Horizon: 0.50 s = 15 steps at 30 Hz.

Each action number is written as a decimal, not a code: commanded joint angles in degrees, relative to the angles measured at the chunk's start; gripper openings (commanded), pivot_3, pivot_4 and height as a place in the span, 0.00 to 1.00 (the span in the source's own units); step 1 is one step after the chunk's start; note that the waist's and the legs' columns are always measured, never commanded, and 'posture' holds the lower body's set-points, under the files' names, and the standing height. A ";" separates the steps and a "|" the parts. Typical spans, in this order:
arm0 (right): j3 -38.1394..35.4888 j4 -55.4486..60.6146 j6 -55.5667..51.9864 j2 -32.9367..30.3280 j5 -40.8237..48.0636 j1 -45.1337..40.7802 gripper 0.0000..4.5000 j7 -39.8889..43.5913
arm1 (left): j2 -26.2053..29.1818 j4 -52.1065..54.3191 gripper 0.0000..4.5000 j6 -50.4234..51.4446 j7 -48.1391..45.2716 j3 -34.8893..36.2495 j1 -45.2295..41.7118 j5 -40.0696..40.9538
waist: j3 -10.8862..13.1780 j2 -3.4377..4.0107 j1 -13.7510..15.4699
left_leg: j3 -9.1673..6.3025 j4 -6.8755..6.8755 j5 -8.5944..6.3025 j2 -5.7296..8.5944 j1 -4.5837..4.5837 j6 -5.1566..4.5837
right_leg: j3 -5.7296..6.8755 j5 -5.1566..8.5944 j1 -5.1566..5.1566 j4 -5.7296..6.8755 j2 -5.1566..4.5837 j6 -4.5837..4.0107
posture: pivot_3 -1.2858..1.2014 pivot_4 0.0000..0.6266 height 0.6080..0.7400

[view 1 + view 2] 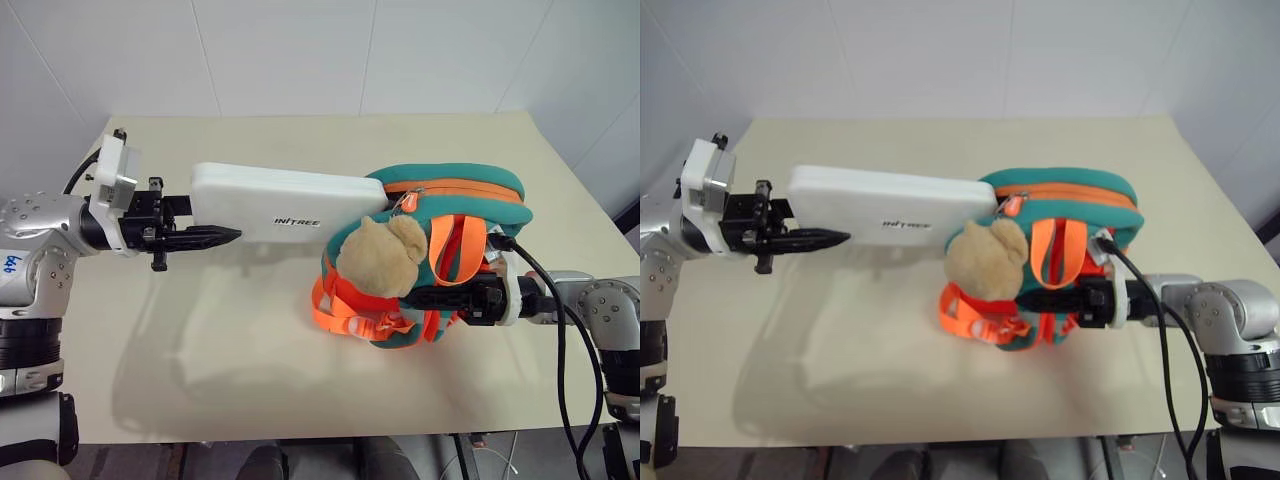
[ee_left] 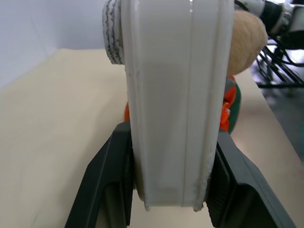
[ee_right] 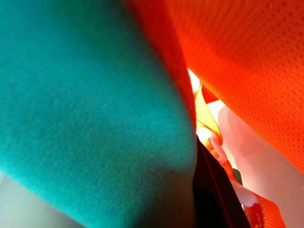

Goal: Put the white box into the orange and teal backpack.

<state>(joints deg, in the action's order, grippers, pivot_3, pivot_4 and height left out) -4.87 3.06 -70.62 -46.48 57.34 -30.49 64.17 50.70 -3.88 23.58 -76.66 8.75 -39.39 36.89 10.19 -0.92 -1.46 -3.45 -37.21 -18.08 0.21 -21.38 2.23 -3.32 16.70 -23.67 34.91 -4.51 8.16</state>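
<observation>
I should keep the white box (image 1: 270,205) in my left gripper until I have moved it about 16 cm across, into the backpack, and about 5 cm down. It's too early to let go, because it hangs mostly short of the backpack's zipper opening (image 1: 430,187).
My left gripper (image 1: 205,222) is shut on the left end of the white box (image 1: 270,205) and holds it level above the table. In the left wrist view the box (image 2: 175,95) sits edge-on between both black fingers (image 2: 109,180). The box's right end reaches the zipper mouth of the orange and teal backpack (image 1: 450,185), just behind its tan plush bear (image 1: 380,255). Whether the end is inside the mouth I cannot tell. The right gripper (image 1: 425,297) is shut on the backpack's lower front among the orange straps. Teal fabric (image 3: 85,118) and orange fabric (image 3: 247,61) press against it.
The beige table (image 1: 250,350) runs to a white wall at the back. A black cable (image 1: 555,310) loops from the right wrist past the table's front edge.
</observation>
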 commanded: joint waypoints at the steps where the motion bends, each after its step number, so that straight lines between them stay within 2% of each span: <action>1: -0.61 1.88 0.06 0.83 0.86 0.00 0.12 -0.26 | -0.57 -1.36 0.35 -1.25 -3.01 -2.80 -5.08 -1.74 | 0.00 0.00 0.00 | -0.01 -0.01 0.00 0.00 0.00 0.00 | 0.01 0.00 0.00 0.02 0.00 0.00 | 0.52 0.24 1.00; 6: -0.59 2.17 0.08 1.71 0.82 0.03 0.12 -0.74 | -3.68 -4.16 0.35 -2.83 -4.19 -7.88 -11.60 -5.96 | 0.00 0.00 -0.06 | 0.00 -0.03 0.01 0.00 -0.01 -0.01 | 0.01 0.00 -0.01 0.04 0.02 0.01 | 0.52 0.24 1.00; 10: -0.52 2.66 0.31 2.81 0.75 0.42 0.12 -1.50 | -8.50 -5.62 0.35 -2.44 -1.98 -11.89 -17.19 -9.43 | 0.00 0.00 -0.06 | 0.00 -0.06 0.01 0.00 -0.03 -0.02 | 0.02 -0.01 -0.01 0.07 0.05 0.02 | 0.52 0.24 1.00; 15: -0.63 3.15 0.75 4.28 0.66 0.94 0.12 -2.72 | -15.31 -4.48 0.35 -0.04 2.29 -16.31 -20.22 -13.22 | 0.00 0.00 -0.14 | 0.00 -0.10 0.01 0.00 -0.03 -0.05 | -0.01 -0.01 -0.01 0.10 0.05 0.03 | 0.52 0.24 1.00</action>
<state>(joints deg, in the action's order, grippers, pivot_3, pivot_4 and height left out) -5.23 4.16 -70.05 -42.86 57.26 -29.68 62.11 36.92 -10.89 22.88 -74.94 -5.74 -58.15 24.05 10.19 -0.92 -1.60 -3.45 -37.31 -18.07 0.21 -21.41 2.17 -3.34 16.68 -23.69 35.03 -4.46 8.19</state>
